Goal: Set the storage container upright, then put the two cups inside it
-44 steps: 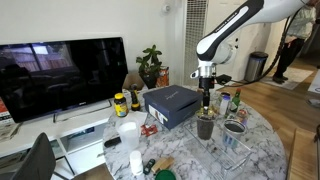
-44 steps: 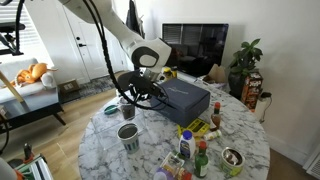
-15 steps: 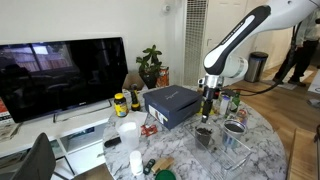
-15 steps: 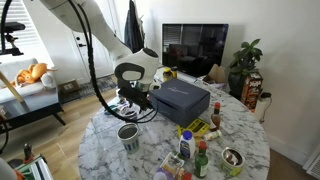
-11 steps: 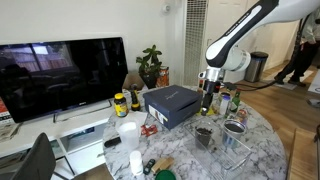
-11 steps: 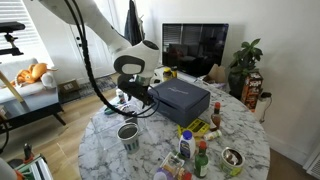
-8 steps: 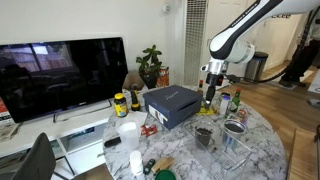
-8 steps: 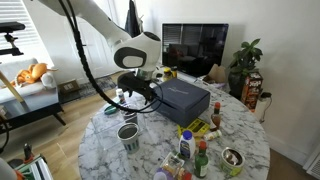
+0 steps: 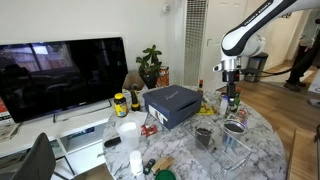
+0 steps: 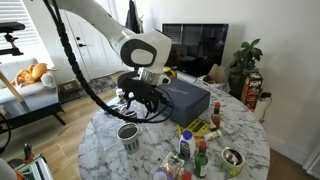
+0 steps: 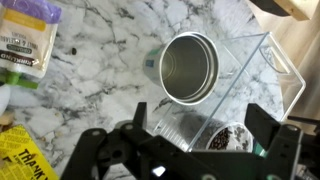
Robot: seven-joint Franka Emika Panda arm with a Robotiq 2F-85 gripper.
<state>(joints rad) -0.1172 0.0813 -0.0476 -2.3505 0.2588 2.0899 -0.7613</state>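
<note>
My gripper will hold the silvery metal cup's open rim, its base free, to put it inside the storage container.
The storage container (image 11: 280, 62) is clear plastic and reaches from the middle to the right of the wrist view. Through its walls show the silvery metal cup (image 11: 186, 68), open mouth up, and the small dark cup (image 11: 226, 136) below it. I cannot tell whether the container stands upright or whether the cups are inside it. My gripper (image 11: 200, 125) hangs above the metal cup, open, nothing between its fingers. In an exterior view the gripper (image 9: 232, 101) is raised over the table, with the dark cup (image 9: 204, 131), metal cup (image 9: 234, 128) and faint container (image 9: 238, 150) below it.
A dark blue box (image 9: 170, 105) fills the table's middle. Around it stand a white cup (image 9: 128, 132), a yellow-lidded jar (image 9: 120, 103) and sauce bottles (image 10: 196, 150). A purple-labelled packet (image 11: 25, 40) lies nearby. A TV (image 9: 60, 75) and plant (image 9: 150, 65) stand beyond the table.
The gripper has opened and let go of the dark cup. The arm has lifted and swung away from it.
</note>
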